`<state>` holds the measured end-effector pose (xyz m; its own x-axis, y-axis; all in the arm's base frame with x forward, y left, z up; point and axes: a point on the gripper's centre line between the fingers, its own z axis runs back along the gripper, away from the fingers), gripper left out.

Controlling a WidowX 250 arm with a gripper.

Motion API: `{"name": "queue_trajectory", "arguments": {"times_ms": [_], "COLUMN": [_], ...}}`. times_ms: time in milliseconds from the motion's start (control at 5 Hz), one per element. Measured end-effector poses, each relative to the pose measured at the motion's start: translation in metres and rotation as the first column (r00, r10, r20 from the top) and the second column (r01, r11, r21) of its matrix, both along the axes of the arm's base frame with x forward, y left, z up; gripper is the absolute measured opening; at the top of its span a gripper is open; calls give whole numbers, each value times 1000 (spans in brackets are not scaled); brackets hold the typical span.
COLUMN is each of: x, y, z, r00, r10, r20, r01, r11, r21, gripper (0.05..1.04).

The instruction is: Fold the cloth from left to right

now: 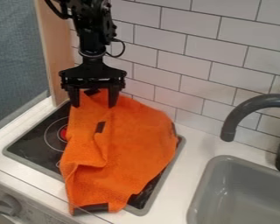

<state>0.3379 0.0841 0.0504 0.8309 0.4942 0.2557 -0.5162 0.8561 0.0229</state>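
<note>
The cloth needs to be folded over on itself on the stovetop, so my gripper should next grab the cloth's edge beside the tiled wall.
The black gripper (pixel 94 104) hangs at the upper left over the far end of the orange cloth (pixel 133 151), its two fingers apart and pointing down. Part of the cloth shows between the fingers; whether they touch it I cannot tell. Rumpled, the cloth lies across the stovetop, with a raised fold along its left side and a small dark patch near the middle. Another dark patch is at its near edge, which reaches the front of the stove.
Under the cloth is a black stovetop (pixel 34 146) with a grey rim, set in a white counter (pixel 192 151). A grey sink (pixel 247 192) and dark curved faucet (pixel 239 114) stand at the right. White tiled wall (pixel 183 57) rises behind; a wooden panel (pixel 53 48) stands at the left.
</note>
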Motion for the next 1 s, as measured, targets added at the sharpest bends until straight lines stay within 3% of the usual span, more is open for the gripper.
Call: {"name": "queue_trajectory", "arguments": {"times_ms": [200, 400, 600, 1000], "x": [-4, -5, 2, 34], "y": [-1, -13, -42, -92], "z": [-8, -12, -11, -24], "r00": [1000, 999, 1000, 999], "r10": [6, 41, -12, -48], "r20": [-26, -28, -13, 24], "r01": [-6, -42, 11, 50], "r11": [1000, 999, 999, 995], "r21": [-9, -30, -46, -83], "gripper": [999, 999, 999, 999]}}
